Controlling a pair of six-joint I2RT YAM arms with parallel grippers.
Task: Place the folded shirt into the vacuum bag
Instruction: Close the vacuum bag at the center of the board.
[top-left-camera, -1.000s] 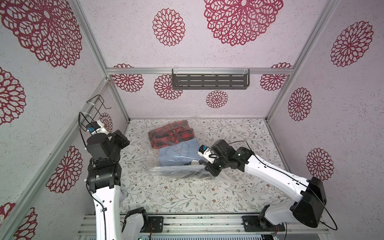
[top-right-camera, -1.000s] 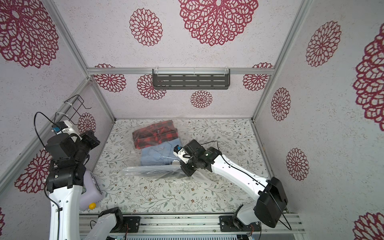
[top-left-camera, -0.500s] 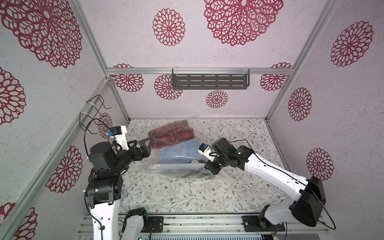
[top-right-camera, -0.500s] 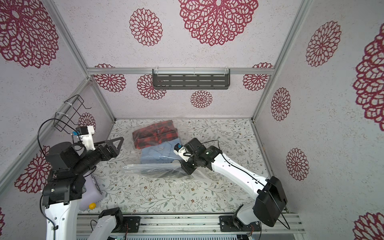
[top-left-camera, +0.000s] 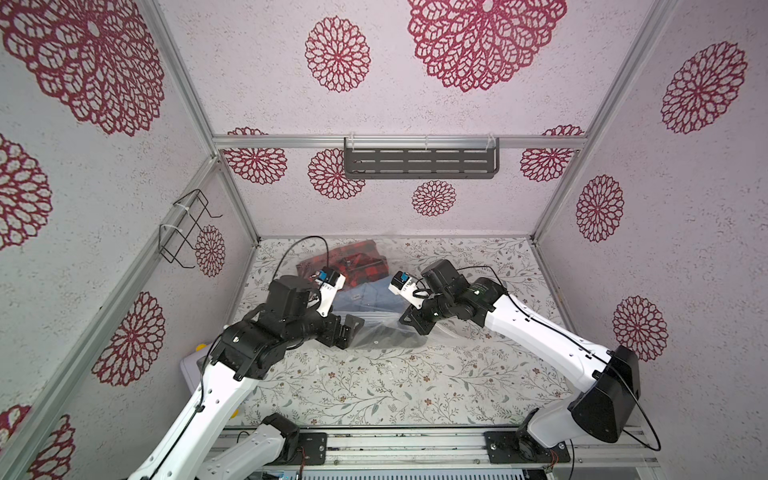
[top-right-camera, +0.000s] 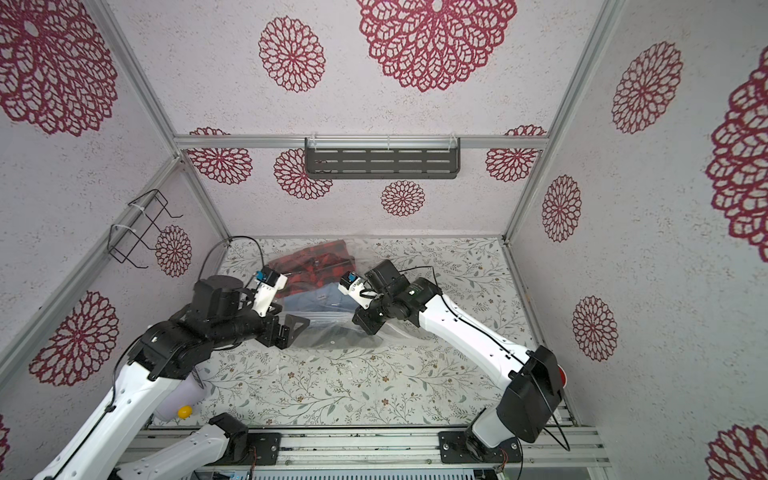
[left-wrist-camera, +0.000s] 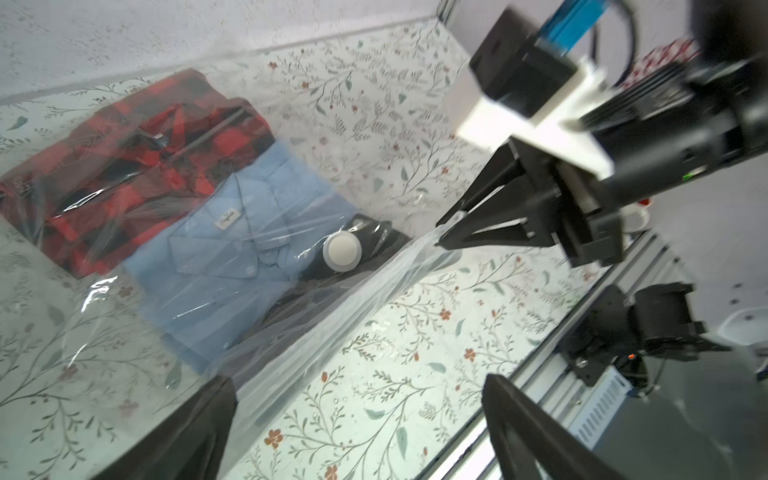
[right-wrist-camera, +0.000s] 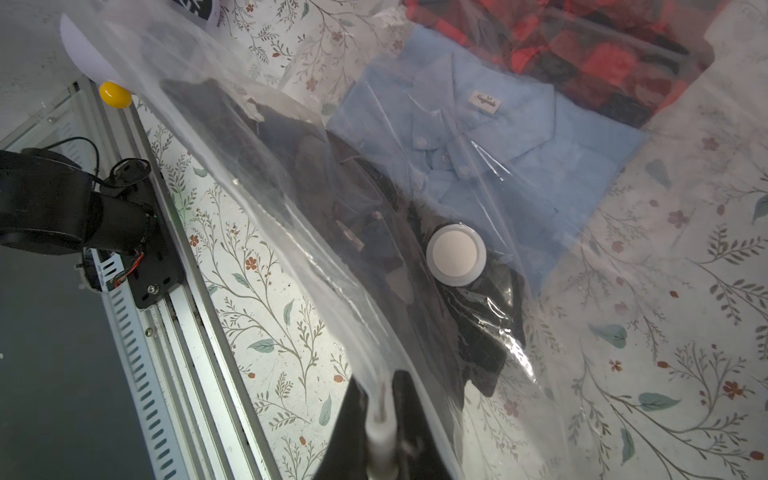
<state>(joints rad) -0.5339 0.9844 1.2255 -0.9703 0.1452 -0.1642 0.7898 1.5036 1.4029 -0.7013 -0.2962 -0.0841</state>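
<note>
I should next grab the front edge of the vacuum bag with my left gripper, apart from my right gripper, to lift the edge and settle the shirt inside.
The clear vacuum bag (top-left-camera: 446, 332) lies on the floral table in both top views, with its white valve disc (right-wrist-camera: 456, 254) on top. Under its film lie a red plaid shirt (left-wrist-camera: 124, 166), a blue shirt (left-wrist-camera: 232, 249) and a dark folded shirt (right-wrist-camera: 353, 199) nearest the front edge. My right gripper (right-wrist-camera: 380, 386) is shut on the bag's front edge and holds the film raised; it also shows from the left wrist view (left-wrist-camera: 446, 235). My left gripper (top-left-camera: 351, 330) stands open just left of the dark shirt, its fingers (left-wrist-camera: 208, 415) straddling the bag's edge (left-wrist-camera: 332, 316), nothing between them.
A white container with a yellow knob (top-right-camera: 183, 409) stands at the front left corner under my left arm. A wire basket (top-left-camera: 187, 228) hangs on the left wall and a grey shelf (top-left-camera: 419, 162) on the back wall. A metal rail (top-left-camera: 415, 440) runs along the table's front.
My left arm has swung down from its upright pose at the left wall to the bag's front left edge, and its gripper has opened. The right gripper has kept its hold on the bag.
</note>
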